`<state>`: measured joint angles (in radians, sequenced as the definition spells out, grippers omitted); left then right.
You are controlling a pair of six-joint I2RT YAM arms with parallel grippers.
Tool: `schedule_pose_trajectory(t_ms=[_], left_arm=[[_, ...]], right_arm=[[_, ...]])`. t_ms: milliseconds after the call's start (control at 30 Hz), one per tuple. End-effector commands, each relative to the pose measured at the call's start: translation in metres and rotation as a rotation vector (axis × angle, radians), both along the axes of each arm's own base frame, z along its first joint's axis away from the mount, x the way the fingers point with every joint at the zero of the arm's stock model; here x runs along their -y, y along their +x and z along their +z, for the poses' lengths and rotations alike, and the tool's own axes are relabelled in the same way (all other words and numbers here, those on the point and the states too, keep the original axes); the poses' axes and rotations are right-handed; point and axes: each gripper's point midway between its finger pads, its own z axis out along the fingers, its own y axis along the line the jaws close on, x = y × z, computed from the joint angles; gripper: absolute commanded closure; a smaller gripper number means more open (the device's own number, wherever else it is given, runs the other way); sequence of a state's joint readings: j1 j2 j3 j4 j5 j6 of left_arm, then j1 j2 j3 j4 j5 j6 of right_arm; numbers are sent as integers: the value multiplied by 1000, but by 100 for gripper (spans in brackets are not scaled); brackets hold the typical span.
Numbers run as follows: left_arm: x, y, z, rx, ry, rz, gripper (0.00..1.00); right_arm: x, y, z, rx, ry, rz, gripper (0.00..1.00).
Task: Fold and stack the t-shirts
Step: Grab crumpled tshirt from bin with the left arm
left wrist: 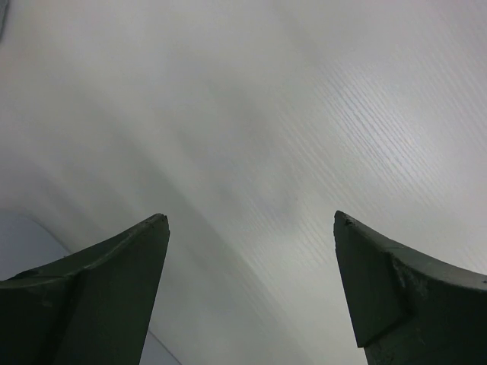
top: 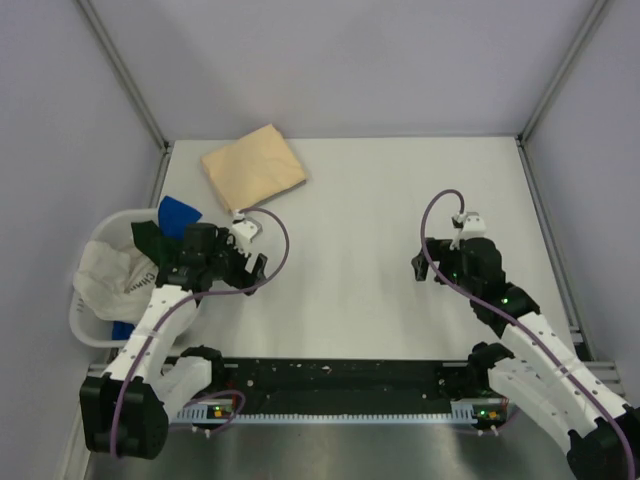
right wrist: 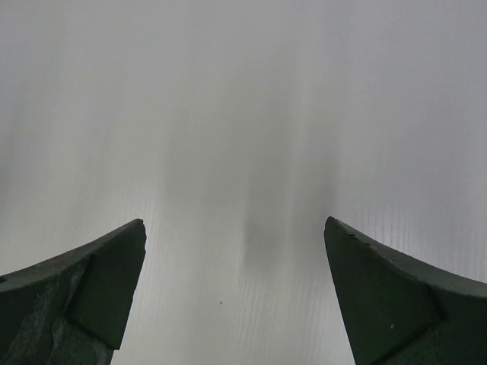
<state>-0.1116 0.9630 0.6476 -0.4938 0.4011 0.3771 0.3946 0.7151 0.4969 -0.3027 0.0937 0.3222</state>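
Observation:
My left gripper should pick up the white t-shirt by its dark green sleeve (top: 151, 240). Loose sleeve cloth will then stay free for handover to my right gripper.
A folded tan t-shirt (top: 253, 166) lies at the table's far left. A white t-shirt with dark green sleeves and black print (top: 112, 275) lies crumpled in the white basket (top: 78, 325) at the left edge, with bright blue t-shirts (top: 178, 213) beside and under it. My left gripper (top: 252, 268) is open and empty over bare table right of the basket; its wrist view shows wide-apart fingers (left wrist: 114, 281) above the white surface. My right gripper (top: 420, 266) is open and empty over the table's right middle, its fingers (right wrist: 388, 296) wide apart over bare table.
White walls with metal frame posts (top: 125, 75) enclose the table on the left, back and right. A black rail (top: 340, 380) runs along the near edge between the arm bases. Purple cables (top: 280, 235) loop off both wrists.

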Motion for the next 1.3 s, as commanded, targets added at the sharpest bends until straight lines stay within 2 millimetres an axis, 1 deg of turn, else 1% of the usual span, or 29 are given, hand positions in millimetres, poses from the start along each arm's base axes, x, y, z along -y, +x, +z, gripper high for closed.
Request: schedule_pose_trajectory(t_ms=[0, 33, 100, 133, 167, 200, 233, 267, 300, 333, 367, 400, 467, 500, 533, 600, 633, 700, 767, 933, 1033, 1067, 1133, 1200, 1267], left_arm=[[11, 6, 28, 47, -40, -66, 8], [12, 8, 39, 62, -37, -86, 8], [12, 10, 65, 99, -12, -121, 8], [8, 12, 79, 115, 17, -128, 8], [0, 13, 89, 117, 57, -105, 9], [-9, 21, 107, 154, 96, -62, 9], [-23, 29, 122, 177, 152, 10, 9], [-42, 35, 133, 187, 218, 98, 6], [-57, 39, 146, 193, 266, 168, 3], [-76, 41, 150, 170, 313, 246, 2], [-95, 40, 161, 151, 349, 317, 2], [-108, 40, 162, 116, 375, 360, 2], [-155, 33, 155, 31, 455, 495, 2], [-178, 30, 148, -7, 506, 554, 2], [-202, 26, 141, -41, 547, 611, 2], [-243, 15, 124, -145, 590, 712, 3], [-257, 9, 114, -201, 585, 747, 5], [-264, 7, 100, -261, 508, 753, 9], [-262, 16, 89, -271, 446, 725, 11], [-239, 46, 73, -259, 284, 597, 17], [-225, 52, 67, -313, 193, 546, 26], [-217, 51, 65, -342, 157, 522, 31], [-200, 48, 63, -389, 72, 479, 37], [-189, 45, 67, -396, 21, 465, 38], [-185, 42, 72, -371, 15, 465, 37]], right_arm=[[1, 10, 25, 82, 26, -28, 1], [1, 12, 34, 100, 36, -37, 1], [0, 19, 61, 154, 66, -50, 1], [-3, 20, 76, 179, 85, -40, 1], [-7, 21, 90, 198, 114, -30, 1], [-13, 20, 105, 226, 138, 1, 1], [-21, 17, 120, 250, 164, 52, 1], [-32, 14, 136, 282, 191, 120, 1], [-39, 11, 150, 312, 210, 165, 1], [-46, 8, 161, 340, 226, 211, 1], [-52, 5, 169, 359, 235, 253, 1], [-56, 3, 175, 375, 237, 286, 1], [-65, -4, 184, 411, 230, 374, 1], [-69, -7, 186, 422, 228, 409, 1], [-71, -9, 185, 427, 224, 430, 2], [-71, -7, 180, 420, 211, 432, 2], [-71, -7, 177, 416, 204, 432, 3], [-71, -4, 171, 406, 194, 428, 3], [-72, -1, 169, 406, 194, 431, 3], [-75, 4, 168, 395, 195, 431, 4], [-72, 7, 174, 397, 190, 409, 4], [-71, 7, 177, 400, 186, 400, 4], [-67, 9, 181, 406, 182, 379, 4], [-67, 9, 183, 405, 186, 370, 5], [-66, 10, 186, 409, 188, 368, 5]])
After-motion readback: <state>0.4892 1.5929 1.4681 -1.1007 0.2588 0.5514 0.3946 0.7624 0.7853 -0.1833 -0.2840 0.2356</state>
